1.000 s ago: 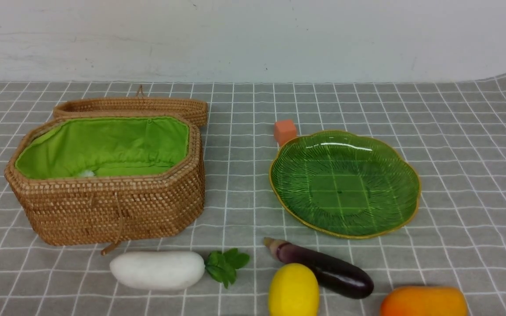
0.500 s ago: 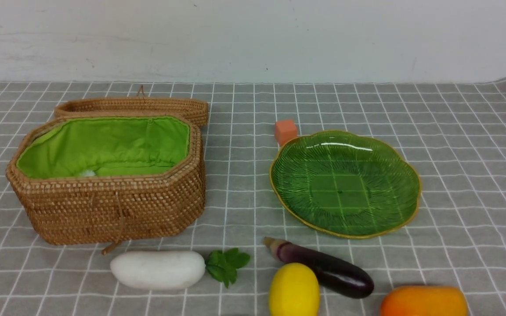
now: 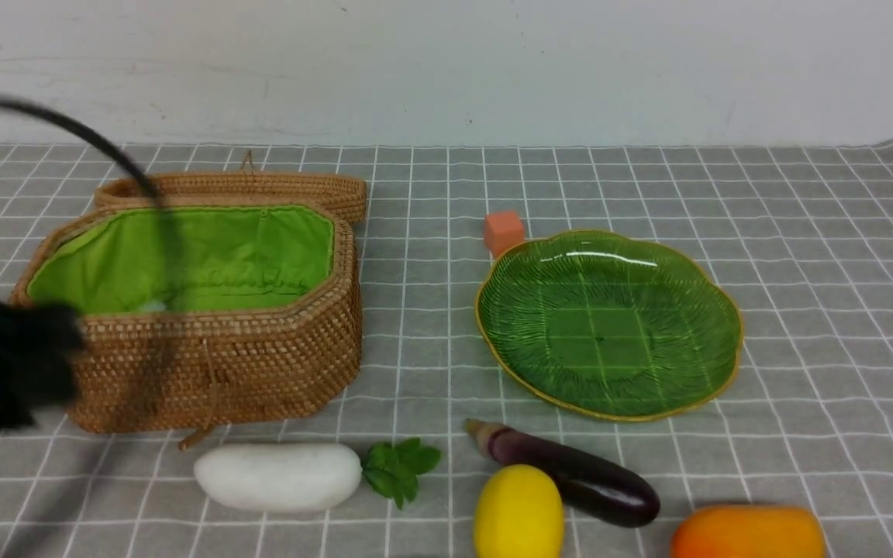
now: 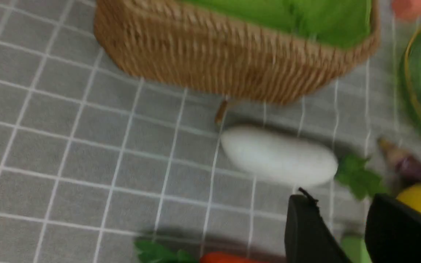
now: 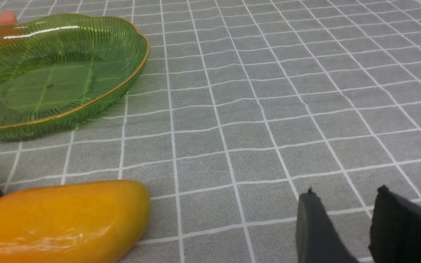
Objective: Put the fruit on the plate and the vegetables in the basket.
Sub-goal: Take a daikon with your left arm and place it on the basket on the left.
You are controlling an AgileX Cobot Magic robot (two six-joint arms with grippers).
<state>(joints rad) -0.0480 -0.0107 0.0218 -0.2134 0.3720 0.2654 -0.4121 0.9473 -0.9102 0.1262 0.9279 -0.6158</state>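
The white radish lies long, with leaves sticking out at one end (image 3: 401, 470). Next, my left gripper grabs the radish around the middle of its body (image 3: 278, 477).
The wicker basket (image 3: 206, 364) stands open at the left, showing its green lining. The green plate (image 3: 609, 322) lies empty at the right. Along the near edge lie the white radish (image 3: 277, 476), the purple eggplant (image 3: 574, 474), the yellow lemon (image 3: 518, 511) and the orange fruit (image 3: 749, 532). My left arm (image 3: 5, 364) is a dark blur in front of the basket's left end. In the left wrist view my left gripper (image 4: 338, 199) is open and empty, a little short of the radish (image 4: 280, 155). My right gripper (image 5: 345, 193) is open over bare cloth, beside the orange fruit (image 5: 60, 219).
The basket's lid (image 3: 237, 186) leans behind it. A small orange cube (image 3: 503, 230) sits at the plate's far left rim. A black cable (image 3: 98, 143) arcs over the basket. A red-orange thing (image 4: 232, 258) with green leaves lies close under the left wrist.
My left arm and its cable have swung into the front view at the left edge, blurred by motion. The fruit, vegetables, plate and basket have not moved.
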